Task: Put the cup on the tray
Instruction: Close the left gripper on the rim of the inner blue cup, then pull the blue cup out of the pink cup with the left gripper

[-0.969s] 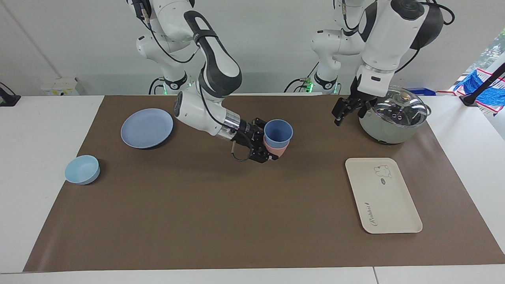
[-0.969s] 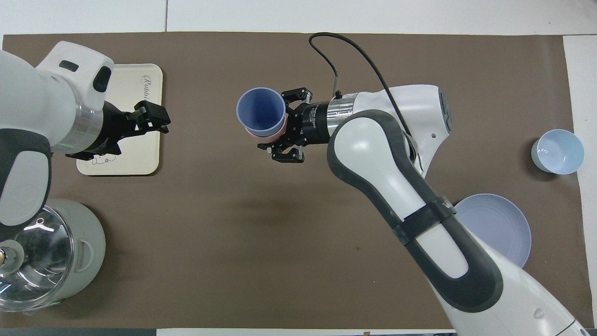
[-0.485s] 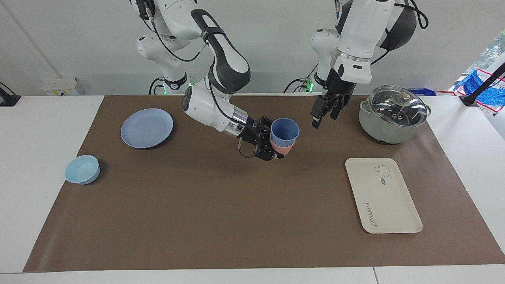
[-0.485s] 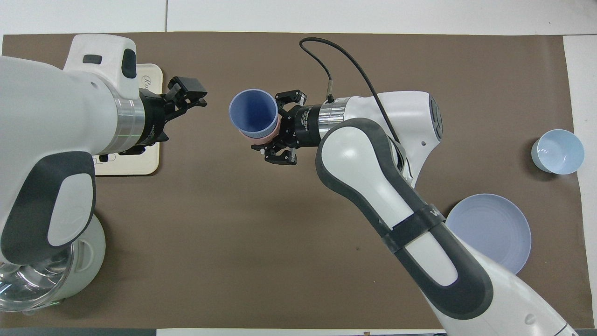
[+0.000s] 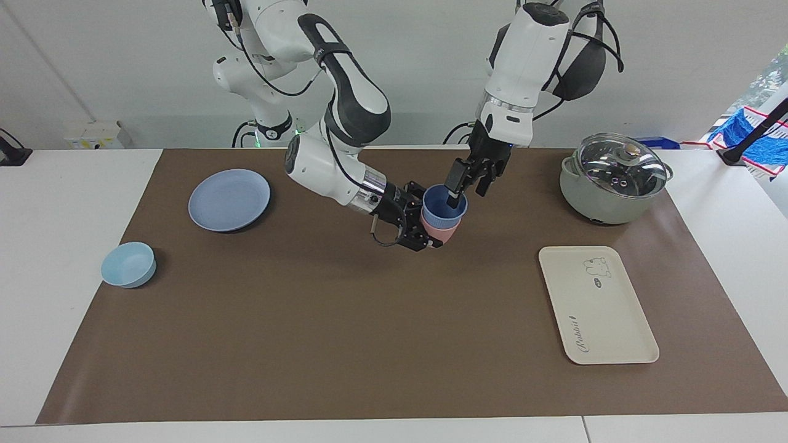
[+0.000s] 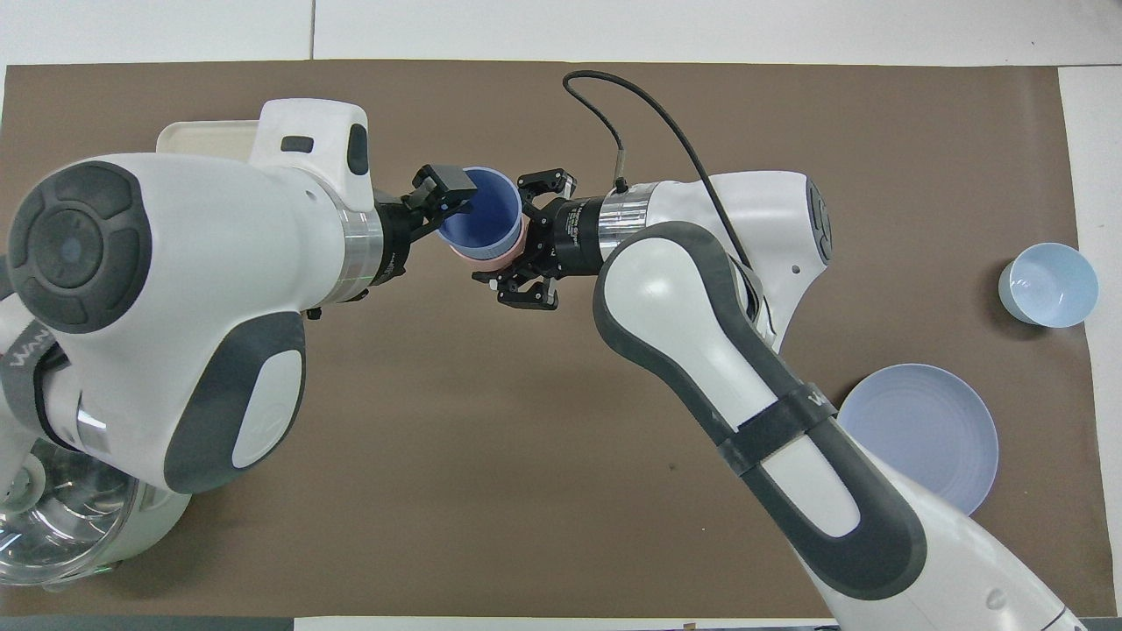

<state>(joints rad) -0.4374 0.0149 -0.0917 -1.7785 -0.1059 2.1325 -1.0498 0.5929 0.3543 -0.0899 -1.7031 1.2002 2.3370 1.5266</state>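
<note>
My left gripper is to grab the blue cup by its exposed rim (image 6: 453,217) next, because the pink cup wraps around the lower sides of the blue cup.
The blue cup (image 5: 444,213) (image 6: 485,219) sits nested in a pink cup (image 5: 438,231) (image 6: 493,258). Both are held upright above the middle of the brown mat. My right gripper (image 5: 425,221) (image 6: 526,241) is shut on the pink cup from the side. My left gripper (image 5: 468,184) (image 6: 438,206) is open at the blue cup's rim, one finger (image 5: 454,184) dipping inside it and the other outside. The cream tray (image 5: 600,307) lies flat toward the left arm's end of the table. In the overhead view my left arm covers all but the tray's corner (image 6: 206,133).
A grey pot with a glass lid (image 5: 612,178) (image 6: 53,535) stands nearer to the robots than the tray. Toward the right arm's end lie a round blue plate (image 5: 229,199) (image 6: 942,434) and a light-blue bowl (image 5: 128,264) (image 6: 1047,285).
My left arm swung from beside the pot to the held cups, bringing its open gripper to the blue cup's rim. My right arm shifted slightly toward it, then held still.
</note>
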